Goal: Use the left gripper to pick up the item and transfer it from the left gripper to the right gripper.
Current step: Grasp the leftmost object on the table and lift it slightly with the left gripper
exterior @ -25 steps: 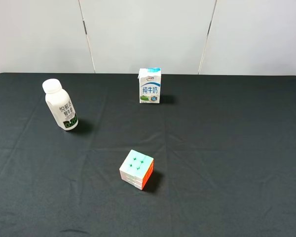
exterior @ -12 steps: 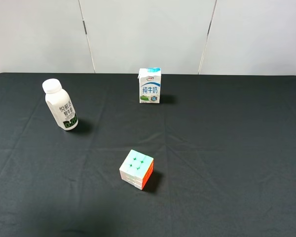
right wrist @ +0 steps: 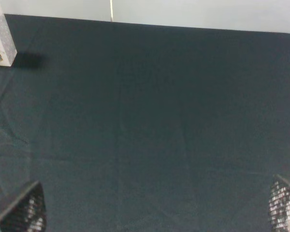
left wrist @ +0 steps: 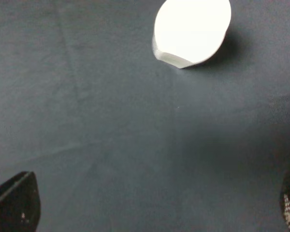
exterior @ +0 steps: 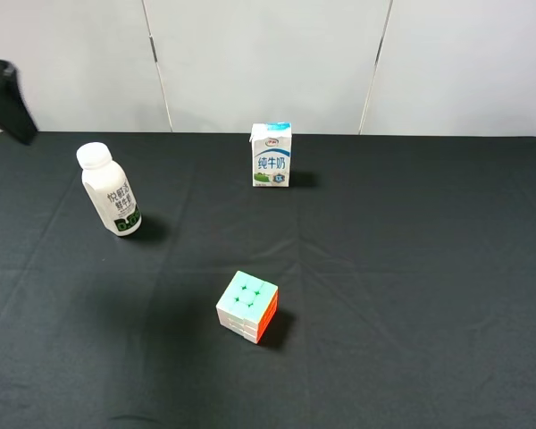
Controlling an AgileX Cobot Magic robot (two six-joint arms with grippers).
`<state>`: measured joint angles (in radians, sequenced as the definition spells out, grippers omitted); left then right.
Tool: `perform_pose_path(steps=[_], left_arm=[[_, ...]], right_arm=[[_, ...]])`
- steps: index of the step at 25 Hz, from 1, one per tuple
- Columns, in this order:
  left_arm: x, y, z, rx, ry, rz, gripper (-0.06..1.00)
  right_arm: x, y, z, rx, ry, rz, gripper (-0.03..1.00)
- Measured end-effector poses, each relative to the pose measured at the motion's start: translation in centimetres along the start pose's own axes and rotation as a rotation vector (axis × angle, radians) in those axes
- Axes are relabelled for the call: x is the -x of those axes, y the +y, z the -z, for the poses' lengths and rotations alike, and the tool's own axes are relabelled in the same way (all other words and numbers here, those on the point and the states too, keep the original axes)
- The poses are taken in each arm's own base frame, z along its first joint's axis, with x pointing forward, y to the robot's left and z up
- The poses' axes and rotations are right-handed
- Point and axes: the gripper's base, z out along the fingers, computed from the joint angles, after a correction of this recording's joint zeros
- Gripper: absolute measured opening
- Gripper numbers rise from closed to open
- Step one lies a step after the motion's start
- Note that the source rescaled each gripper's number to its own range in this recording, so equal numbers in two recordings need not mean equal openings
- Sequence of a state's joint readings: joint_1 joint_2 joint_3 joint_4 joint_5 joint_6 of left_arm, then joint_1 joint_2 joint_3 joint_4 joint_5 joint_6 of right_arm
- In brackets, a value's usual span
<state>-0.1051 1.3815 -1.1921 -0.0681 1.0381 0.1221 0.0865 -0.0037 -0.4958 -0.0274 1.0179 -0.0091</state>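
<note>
The white bottle's base with the green-and-black band (exterior: 127, 220) stays free for my right gripper, so my left gripper takes its end with the cap (exterior: 97, 164) next.
The item, a white bottle (exterior: 110, 189) with a white cap and a green-and-black band near its base, stands upright on the black cloth at the left. The left wrist view shows it from above (left wrist: 191, 31), ahead of my left gripper (left wrist: 152, 208) and apart from it. That gripper's dark fingertips (left wrist: 14, 208) stand wide apart with nothing between them. A black part of the left arm (exterior: 4, 100) shows at the far left edge, behind and left of the bottle. My right gripper (right wrist: 153, 208) is open and empty over bare cloth, and is out of the exterior view.
A small milk carton (exterior: 272, 155) stands at the back centre; it also shows in the right wrist view (right wrist: 0, 41). A pastel puzzle cube (exterior: 247, 307) sits at the front centre. A white wall (exterior: 268, 63) runs behind the table's far edge.
A black part of the left arm has come into view at the upper left edge, and a soft shadow now lies on the cloth at lower left. Bottle, carton and cube have not moved.
</note>
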Motion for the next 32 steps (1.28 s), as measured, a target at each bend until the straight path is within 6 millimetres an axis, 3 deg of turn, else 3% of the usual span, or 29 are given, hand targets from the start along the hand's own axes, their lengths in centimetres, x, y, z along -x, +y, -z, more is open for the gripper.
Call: perform_pose_path(steps=[8, 15, 22, 32], left_arm=[[3.9, -1.4, -5.2, -0.028, 0.103, -0.09, 1.0], [6.0, -2.9, -9.2, -0.033, 0.177, -0.187, 1.0], [6.6, -3.1, -12.8, -0.038, 0.217, -0.245, 1.0], [7.1, -2.9, -15.7, -0.036, 0.216, -0.276, 1.0]], right_arm=[[0.0, 0.0, 0.0, 0.0, 0.0, 0.0, 1.0], [0.0, 0.0, 0.0, 0.0, 0.0, 0.0, 1.0], [0.0, 0.0, 0.0, 0.0, 0.0, 0.0, 1.0], [0.0, 0.0, 0.0, 0.0, 0.0, 0.0, 1.0]])
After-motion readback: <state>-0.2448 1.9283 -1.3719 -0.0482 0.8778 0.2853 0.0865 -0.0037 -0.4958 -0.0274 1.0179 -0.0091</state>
